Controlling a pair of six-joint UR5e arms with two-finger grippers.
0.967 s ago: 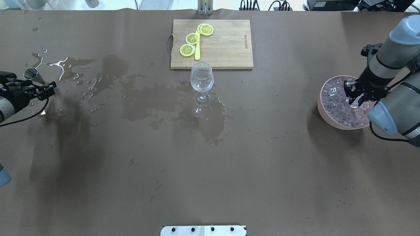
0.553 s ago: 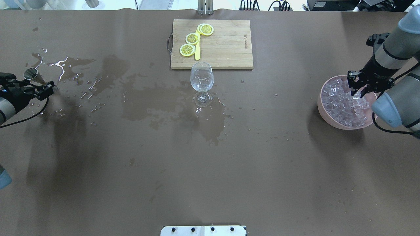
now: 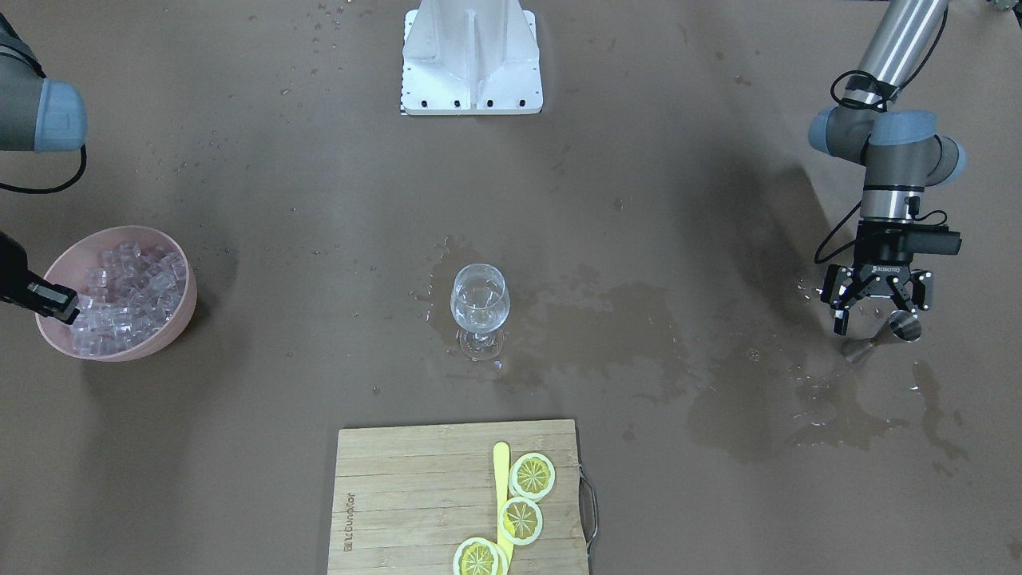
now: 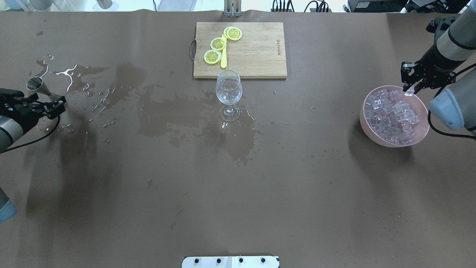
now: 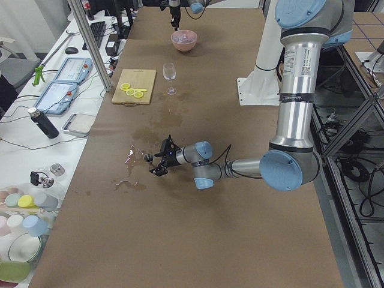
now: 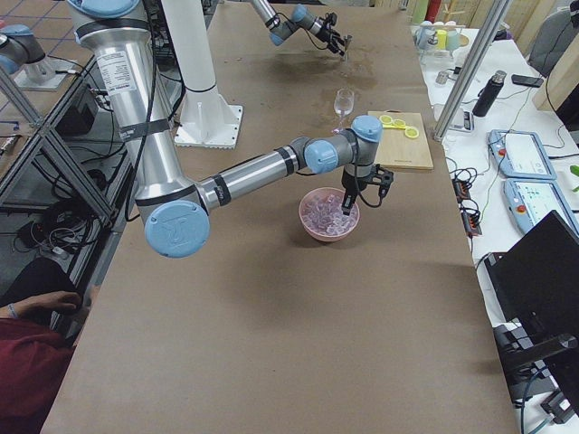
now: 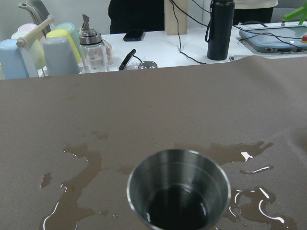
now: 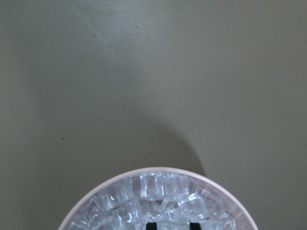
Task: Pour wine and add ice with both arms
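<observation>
The steel jigger widens into sloping cups at both ends. My left gripper should grab it by its narrow middle [image 3: 875, 339] next.
A stemmed wine glass [image 4: 229, 89] stands mid-table, also in the front view [image 3: 479, 303], with what looks like a little clear wine in it. A pink bowl [image 4: 362, 115] holds several ice cubes [image 4: 390, 111]. My right gripper [image 4: 409, 88] hangs just above the bowl's far rim, shut on one clear cube. The right wrist view shows its fingertips [image 8: 151, 225] over the ice [image 8: 158, 196]. My left gripper [image 3: 877, 323] is open, low at the table. A steel jigger [image 3: 904, 326] stands upright right at its fingertips. In the left wrist view the jigger [image 7: 177, 191] looks empty.
A wooden cutting board [image 4: 256, 52] with lemon slices [image 4: 217, 44] and a yellow knife [image 4: 223, 56] lies just behind the glass. Wet patches and puddles [image 4: 167, 115] spread from the jigger to the glass. The white base bracket [image 3: 471, 60] is at the robot's edge.
My right gripper has risen out of the ice bowl and moved toward its far rim. My left gripper has barely shifted; the jigger stays in place.
</observation>
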